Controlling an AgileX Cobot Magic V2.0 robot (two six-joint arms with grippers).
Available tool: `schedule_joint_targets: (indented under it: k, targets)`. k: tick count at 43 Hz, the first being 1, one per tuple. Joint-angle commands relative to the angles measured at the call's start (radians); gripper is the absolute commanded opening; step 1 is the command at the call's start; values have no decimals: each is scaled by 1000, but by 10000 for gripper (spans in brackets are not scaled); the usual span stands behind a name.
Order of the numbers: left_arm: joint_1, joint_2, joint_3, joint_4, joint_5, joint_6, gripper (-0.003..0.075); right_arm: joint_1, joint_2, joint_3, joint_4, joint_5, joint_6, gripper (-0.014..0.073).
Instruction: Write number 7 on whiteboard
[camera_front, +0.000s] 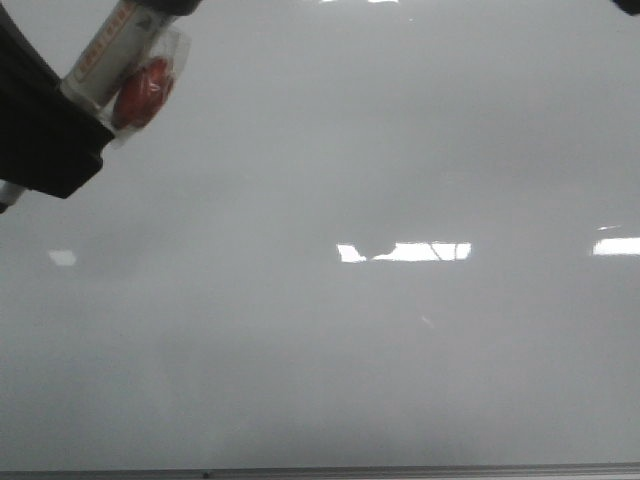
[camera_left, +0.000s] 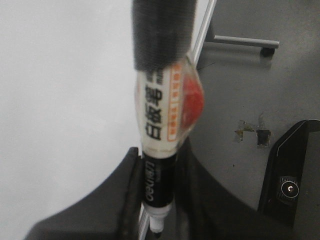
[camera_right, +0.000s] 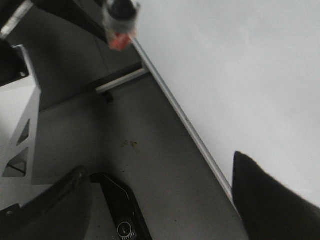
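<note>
I will next reach for the marker with my right gripper and grab its free black end (camera_front: 168, 4), because the fingers of my left gripper already cover the lower body of the marker.
The whiteboard (camera_front: 380, 150) fills the front view, glossy pale grey, with its thin metal frame edge along the bottom. No black figure 7 shows on it. My left gripper (camera_left: 156, 200) is shut on a whiteboard marker (camera_left: 160, 130), white and black with a red-orange eraser piece under clear wrap. The marker also shows at the upper left of the front view (camera_front: 125, 50), held over the board. My right gripper (camera_right: 160, 200) is open and empty, off the board's edge over the grey floor. The whiteboard also shows in both wrist views (camera_left: 60, 90) (camera_right: 240, 65).
Bright rectangular light reflections (camera_front: 405, 251) lie on the board. Beside the board is grey floor (camera_right: 150, 150), a black device with a round dial (camera_right: 125, 220), a grey metal stand leg (camera_left: 245, 42) and a white frame (camera_right: 22, 125).
</note>
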Motion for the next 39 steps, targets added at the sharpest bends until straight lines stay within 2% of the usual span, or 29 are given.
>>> schedule_joint_targets:
  k: [1, 15, 30, 33, 39]
  targets:
    - [-17, -17, -33, 0, -72, 3, 42, 66, 70, -92, 57, -54, -48, 591]
    - [-17, -18, -33, 36, -94, 3, 42, 213, 342, -285, 59, -102, -105, 591]
    - [-17, -18, -33, 36, -128, 3, 42, 240, 460, -371, 60, -131, -121, 584]
    - [-17, -18, -33, 36, -132, 3, 42, 240, 460, -371, 60, -136, -121, 536]
    - [-17, -18, -33, 36, -143, 3, 42, 240, 460, -371, 72, -136, -121, 328]
